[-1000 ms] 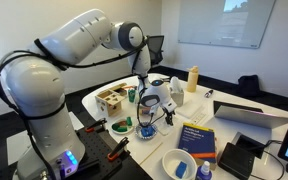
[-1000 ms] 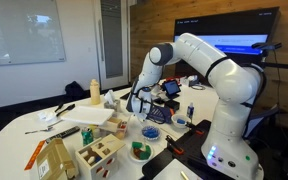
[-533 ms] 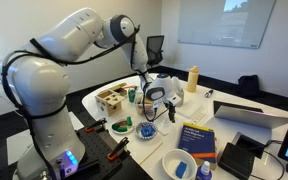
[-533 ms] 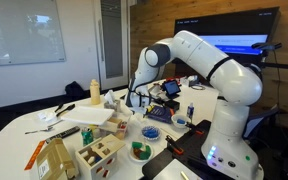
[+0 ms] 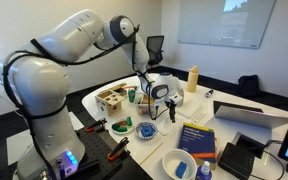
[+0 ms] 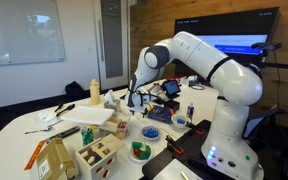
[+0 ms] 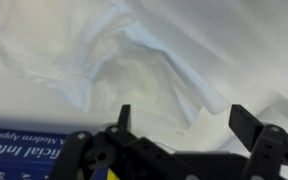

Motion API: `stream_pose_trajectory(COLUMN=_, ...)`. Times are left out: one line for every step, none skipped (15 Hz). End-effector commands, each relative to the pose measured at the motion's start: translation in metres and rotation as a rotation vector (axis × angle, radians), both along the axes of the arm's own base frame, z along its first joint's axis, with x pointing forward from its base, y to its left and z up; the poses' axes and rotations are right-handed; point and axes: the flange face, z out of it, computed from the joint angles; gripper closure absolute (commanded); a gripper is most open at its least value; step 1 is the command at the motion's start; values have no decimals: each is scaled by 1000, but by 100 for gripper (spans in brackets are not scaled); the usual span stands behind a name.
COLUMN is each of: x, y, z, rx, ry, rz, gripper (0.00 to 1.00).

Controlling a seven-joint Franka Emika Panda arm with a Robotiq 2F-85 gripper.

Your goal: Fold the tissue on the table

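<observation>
I should next grab the far edge of the tissue [image 7: 114, 55], keeping its near part free, and carry that edge over to fold it.
A crumpled white tissue [image 7: 114, 55] fills most of the wrist view, lying on the white table [image 5: 229, 95]. My gripper [image 7: 184, 118] is open and empty, both dark fingers hanging just above the tissue's near part. In both exterior views the gripper [image 5: 162, 95] [image 6: 136, 100] points down over the middle of the table, next to a white sheet-like patch [image 6: 84, 114] that appears to be the tissue.
A blue book [image 5: 197, 137] lies beside the gripper and shows in the wrist view [image 7: 24, 140]. Around it are a wooden box [image 5: 109, 100], a white plate with green things on it, a blue bowl [image 5: 147, 130], a yellow bottle [image 5: 193, 78], a laptop [image 5: 249, 115] and a white bowl [image 5: 179, 163].
The gripper has shifted only slightly, staying above the tissue. It stayed open.
</observation>
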Motion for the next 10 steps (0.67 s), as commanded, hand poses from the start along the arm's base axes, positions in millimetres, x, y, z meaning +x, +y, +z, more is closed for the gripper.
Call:
stream_pose_trajectory(x=20, y=2, z=-7, rx=-5, ry=10, rz=-14, gripper=0)
stream_pose_trajectory(x=23, y=2, z=-9, rx=-8, ry=9, rz=-17, gripper=0)
stream_pose_trajectory(x=27, y=2, z=-12, rx=-11, ry=12, rz=-19, gripper=0)
stream_pose_trajectory(x=29, y=1, z=-15, rx=-16, ry=18, rz=-22, gripper=0)
stream_pose_trajectory(x=31, y=1, z=-18, rx=-20, ry=26, rz=-27, gripper=0)
stream_pose_trajectory(x=32, y=1, z=-21, rx=-21, ry=36, rz=-33, gripper=0)
stream_pose_trajectory(x=33, y=1, z=-23, rx=-25, ry=48, rz=-40, gripper=12)
stream_pose_trajectory(x=33, y=1, z=-24, rx=-28, ry=59, rz=-43, gripper=26)
stream_pose_trajectory(x=33, y=1, z=-24, rx=-31, ry=66, rz=-46, gripper=32)
stream_pose_trajectory(x=33, y=2, z=-23, rx=-36, ry=70, rz=-48, gripper=42)
